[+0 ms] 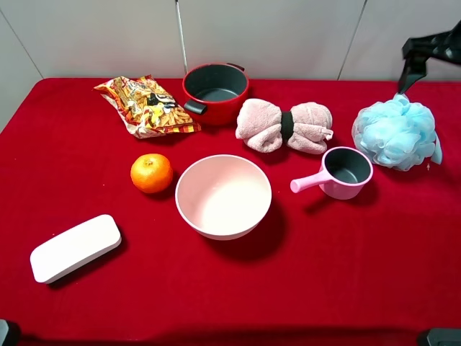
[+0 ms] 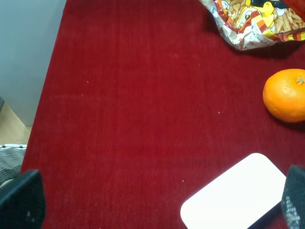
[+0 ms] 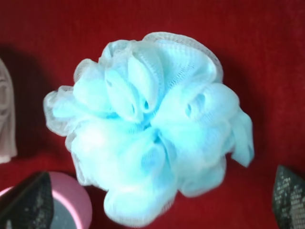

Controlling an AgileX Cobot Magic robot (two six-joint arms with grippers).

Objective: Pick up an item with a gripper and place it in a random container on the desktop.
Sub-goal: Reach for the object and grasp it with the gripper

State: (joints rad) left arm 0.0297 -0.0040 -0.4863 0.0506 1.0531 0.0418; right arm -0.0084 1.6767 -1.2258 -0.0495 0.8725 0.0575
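Note:
My right gripper grabs the pouf by its ruffled middle (image 1: 397, 132) (image 3: 151, 128) next, to place the light blue mesh pouf in a container on the desktop.
The light blue mesh pouf (image 1: 396, 133) lies on the red cloth desktop (image 1: 360, 274) at the far right, beside the small pink scoop. It fills the right wrist view (image 3: 147, 129). My right gripper (image 1: 408, 76) hangs just above and behind the pouf; in its wrist view the gripper (image 3: 157, 202) is open, with the two fingertips (image 3: 26, 202) wide apart on either side of the pouf and not touching it. The large pale pink bowl (image 1: 223, 196) stands empty in the middle. My left gripper (image 2: 157, 205) is open and empty over the table's left part.
A red pot (image 1: 215, 92), a snack bag (image 1: 148, 106) and a rolled pink towel (image 1: 284, 126) lie along the back. The pink scoop (image 1: 338, 173) sits between bowl and pouf. An orange (image 1: 151, 173) and a white box (image 1: 75, 247) lie to the left.

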